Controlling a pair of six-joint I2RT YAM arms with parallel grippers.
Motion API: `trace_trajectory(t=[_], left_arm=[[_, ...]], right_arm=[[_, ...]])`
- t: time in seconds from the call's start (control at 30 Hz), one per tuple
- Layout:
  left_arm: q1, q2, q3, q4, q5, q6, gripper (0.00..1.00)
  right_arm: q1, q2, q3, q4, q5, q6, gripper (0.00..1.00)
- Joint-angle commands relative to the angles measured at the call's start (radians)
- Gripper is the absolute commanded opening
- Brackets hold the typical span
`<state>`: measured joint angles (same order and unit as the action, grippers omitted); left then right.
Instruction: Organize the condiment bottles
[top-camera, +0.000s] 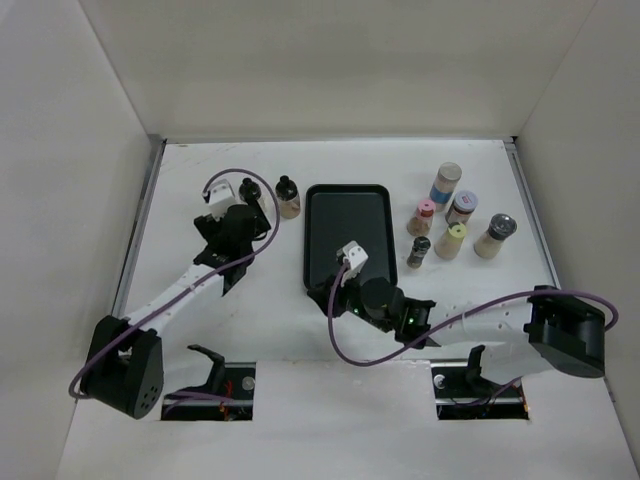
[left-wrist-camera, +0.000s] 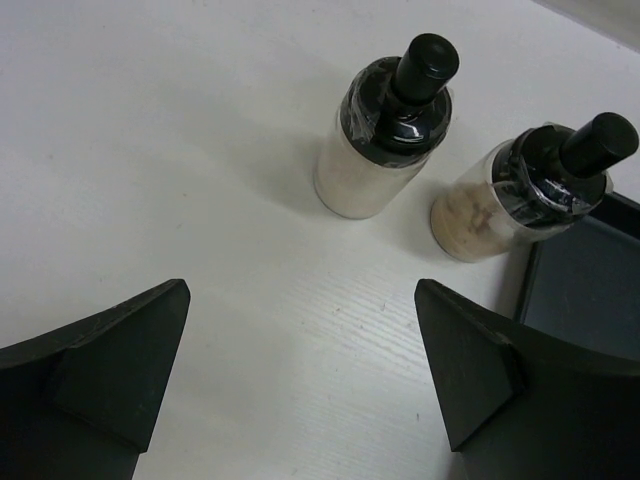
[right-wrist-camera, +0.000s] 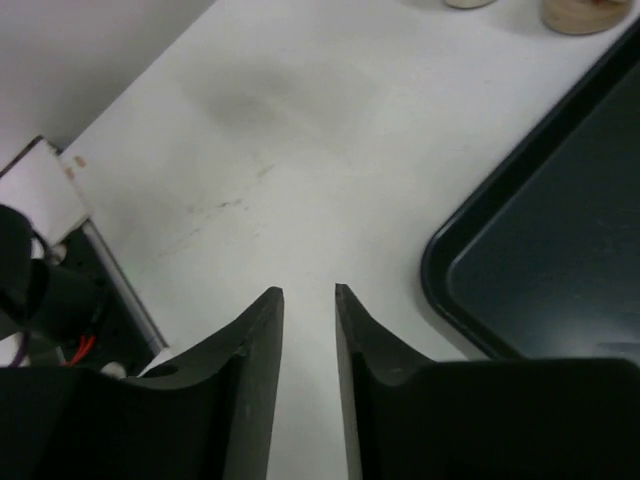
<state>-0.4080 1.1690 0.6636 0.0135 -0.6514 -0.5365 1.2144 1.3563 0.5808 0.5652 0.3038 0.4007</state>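
My left gripper reaches the pale bottle and grabs its black-capped upper part (top-camera: 250, 189) next, which leaves the bottle's base free to stand on the tray (top-camera: 345, 235).
Two black-capped condiment bottles stand left of the flat black tray (top-camera: 345, 235): a pale one (left-wrist-camera: 385, 130) and a tan one (left-wrist-camera: 520, 195), the latter (top-camera: 288, 197) against the tray's edge (left-wrist-camera: 585, 290). My left gripper (left-wrist-camera: 302, 300) is open just short of them, nothing between its fingers; from above it (top-camera: 252, 205) partly hides the pale bottle. Right of the tray stand a tall blue-white bottle (top-camera: 446, 185), a pink-capped one (top-camera: 424, 217), a silver-lidded jar (top-camera: 461, 207), a yellow-capped one (top-camera: 452, 240), a black-capped one (top-camera: 496, 236) and a small dark one (top-camera: 419, 251). My right gripper (right-wrist-camera: 308, 292) is shut to a narrow gap, empty, by the tray's near left corner (right-wrist-camera: 520, 260).
White walls close in the table on the left, back and right. Both arm bases and two cut-outs with cables sit along the near edge. The right arm (top-camera: 470, 325) stretches across the near side of the table below the tray.
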Motion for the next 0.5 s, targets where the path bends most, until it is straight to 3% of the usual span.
trace_trajectory(t=[0.0,0.2,0.47], left_arm=[[0.018,0.062,0.05,0.147,0.01,0.05,0.99],[0.037,0.224,0.125,0.268,0.064,0.081,0.95],[0.082,0.418,0.258,0.332,0.079,0.122,0.93]], right_arm=[[-0.028,-0.017,-0.019,0.094,0.049,0.024,0.4],[-0.037,-0.017,-0.024,0.099,0.043,0.026,0.63],[-0.046,0.007,-0.019,0.104,0.026,0.026,0.68]])
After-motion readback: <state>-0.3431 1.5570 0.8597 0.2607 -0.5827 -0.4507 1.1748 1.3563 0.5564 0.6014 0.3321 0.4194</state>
